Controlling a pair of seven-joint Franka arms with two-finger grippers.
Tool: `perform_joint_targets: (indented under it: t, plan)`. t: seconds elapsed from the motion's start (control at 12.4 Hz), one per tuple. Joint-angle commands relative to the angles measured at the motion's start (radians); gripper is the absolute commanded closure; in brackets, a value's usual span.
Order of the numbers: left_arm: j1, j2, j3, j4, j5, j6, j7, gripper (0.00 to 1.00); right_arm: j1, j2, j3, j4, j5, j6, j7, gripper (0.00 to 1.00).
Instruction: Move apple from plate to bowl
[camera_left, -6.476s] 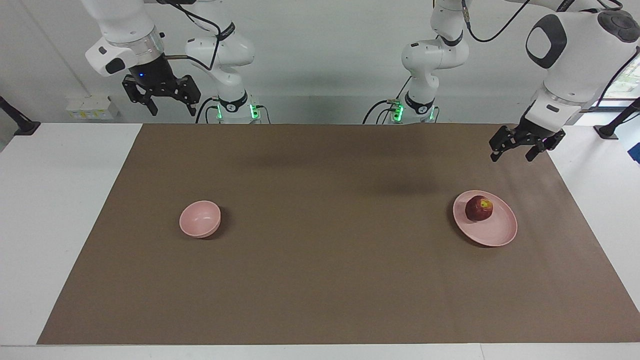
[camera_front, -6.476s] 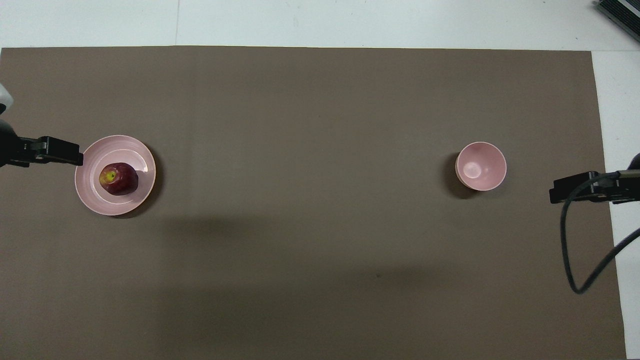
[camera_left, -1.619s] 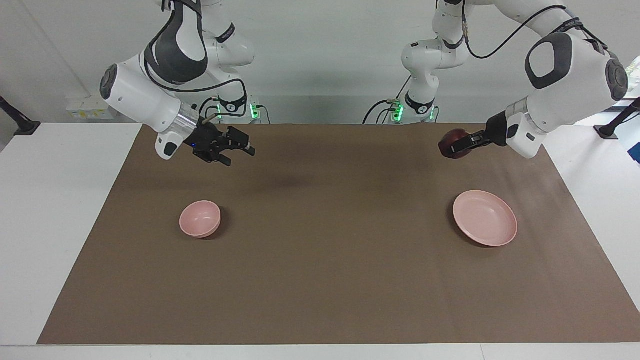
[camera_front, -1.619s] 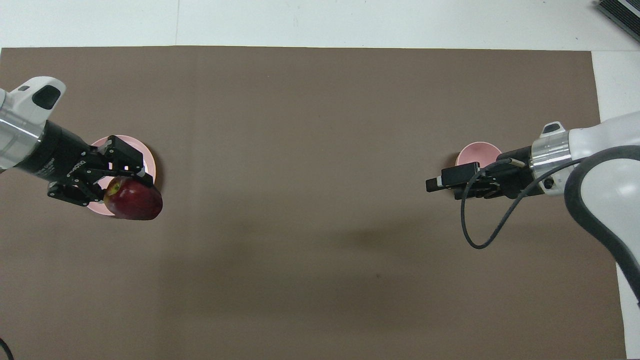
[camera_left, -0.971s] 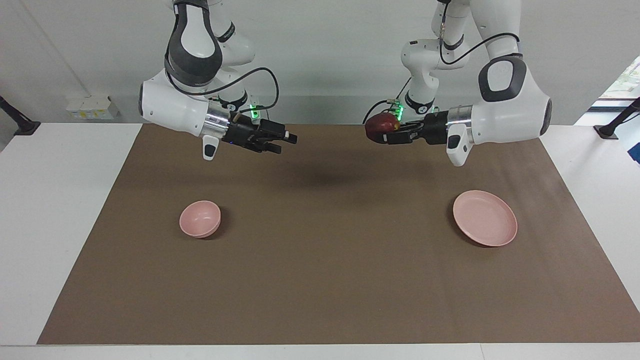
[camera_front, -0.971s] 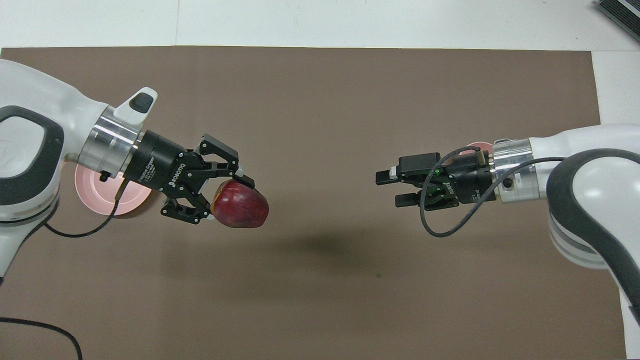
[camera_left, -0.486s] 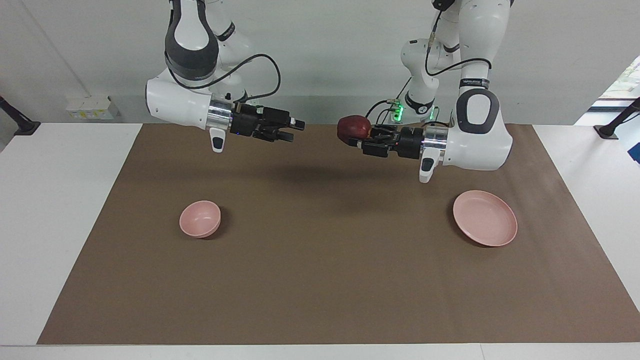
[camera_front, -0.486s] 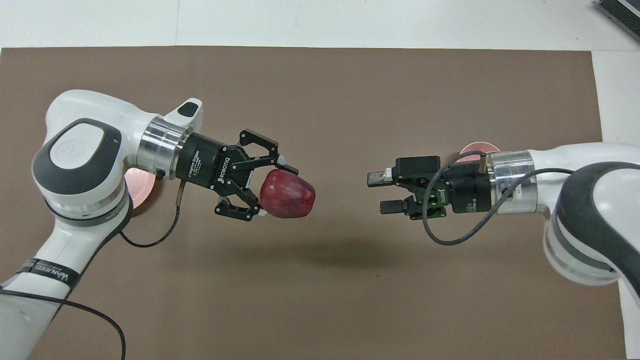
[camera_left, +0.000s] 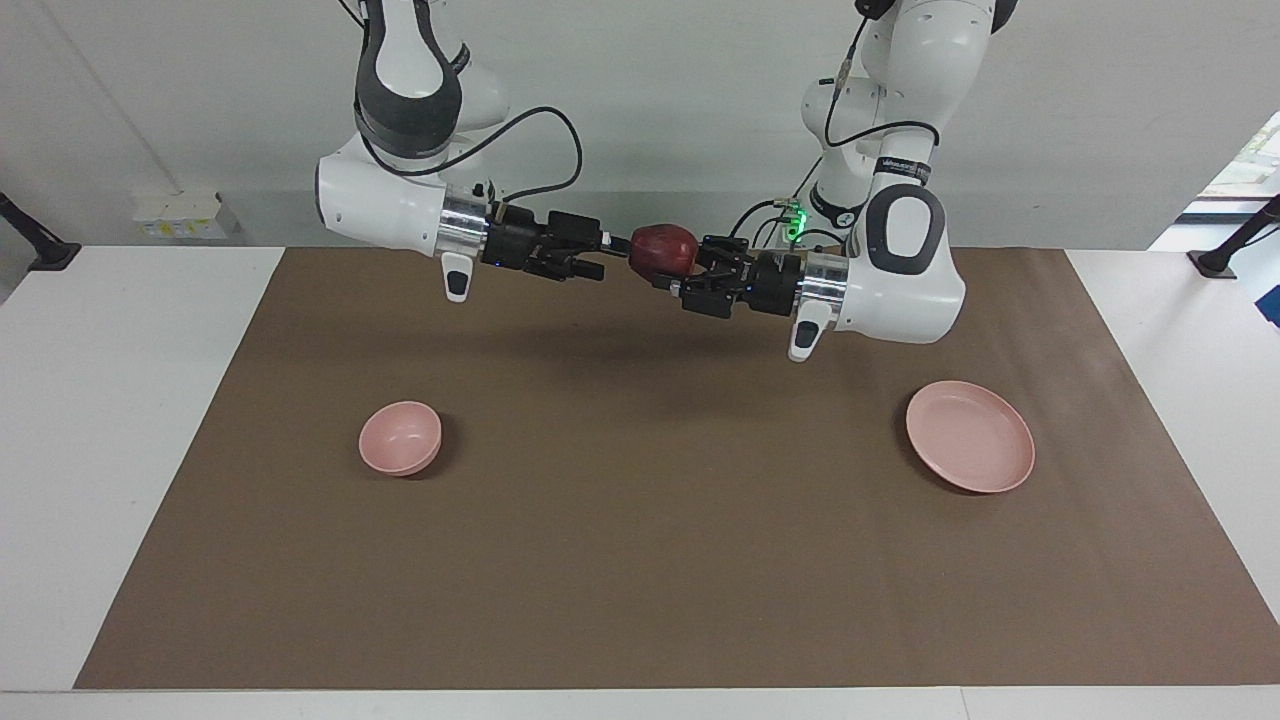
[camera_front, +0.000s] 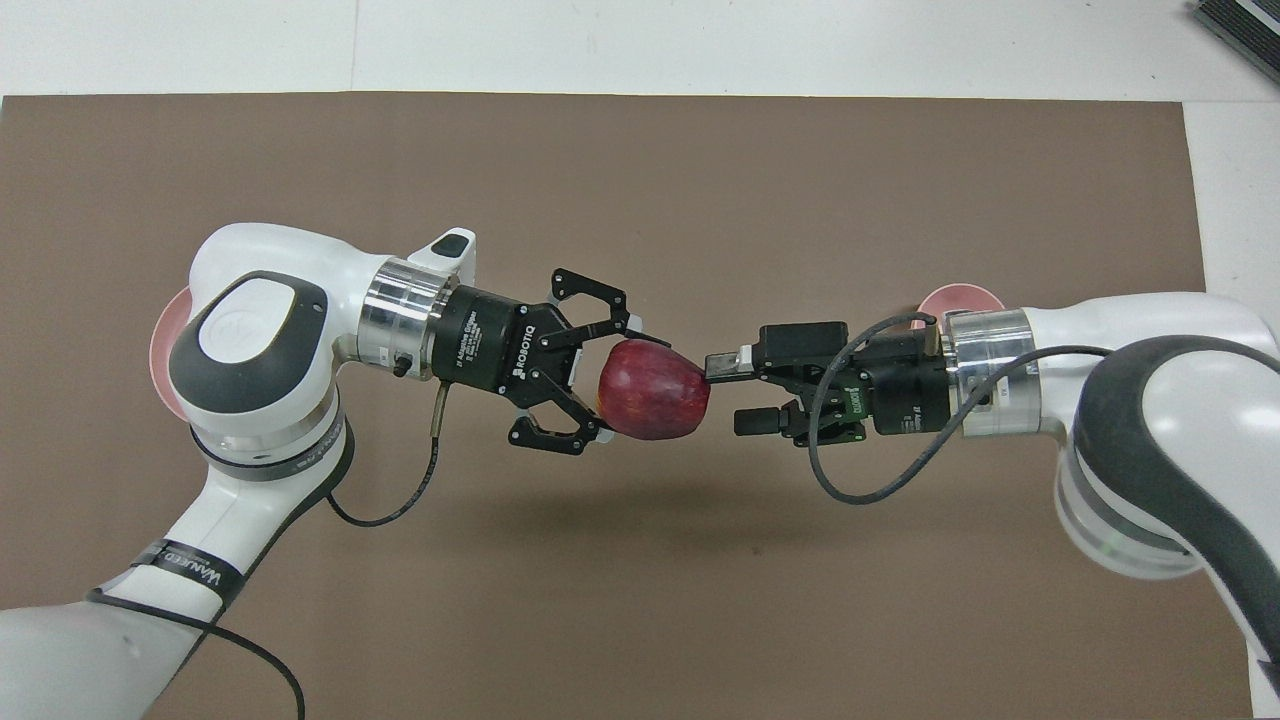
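Observation:
My right gripper's fingers stop at the dark red apple's free side (camera_front: 698, 396), and it's too early for my left gripper to let go. My left gripper needs to keep holding the apple and move it about 6 cm across, toward my right gripper, first.
The dark red apple (camera_left: 662, 250) hangs in the air over the middle of the brown mat, held by my left gripper (camera_left: 674, 268), which is shut on it. My right gripper (camera_left: 600, 256) is open and level with the apple, its fingertips at the apple's free side. In the overhead view one tip of the right gripper (camera_front: 728, 393) meets the apple (camera_front: 655, 390), and the left gripper (camera_front: 620, 388) clasps it from the other side. The pink plate (camera_left: 970, 435) lies bare toward the left arm's end. The pink bowl (camera_left: 400, 437) stands toward the right arm's end.
The brown mat (camera_left: 640, 560) covers the table's middle, with white table (camera_left: 100, 400) at both ends. In the overhead view the arms cover most of the plate (camera_front: 165, 340) and the bowl (camera_front: 945, 298).
The left gripper lifted the apple off the plate and carried it to over the mat's middle. The right gripper came in from its end to meet it, the left gripper closing most of the gap in the last half second.

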Motion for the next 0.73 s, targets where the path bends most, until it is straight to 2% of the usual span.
perform_joint_targets:
  t: [0.0,0.32,0.65]
  plan:
    - [-0.050,-0.041,0.010,-0.062,-0.037,0.070,-0.019,1.00,0.001,-0.027,0.003,-0.028,0.057,0.021,0.019,0.00]
    - [-0.090,-0.042,0.002,-0.064,-0.114,0.168,-0.022,1.00,0.004,-0.035,0.003,-0.033,0.054,0.021,0.014,0.00]
    - [-0.104,-0.053,-0.027,-0.079,-0.159,0.200,-0.037,1.00,0.004,-0.047,0.003,-0.052,0.048,0.013,0.005,0.00]
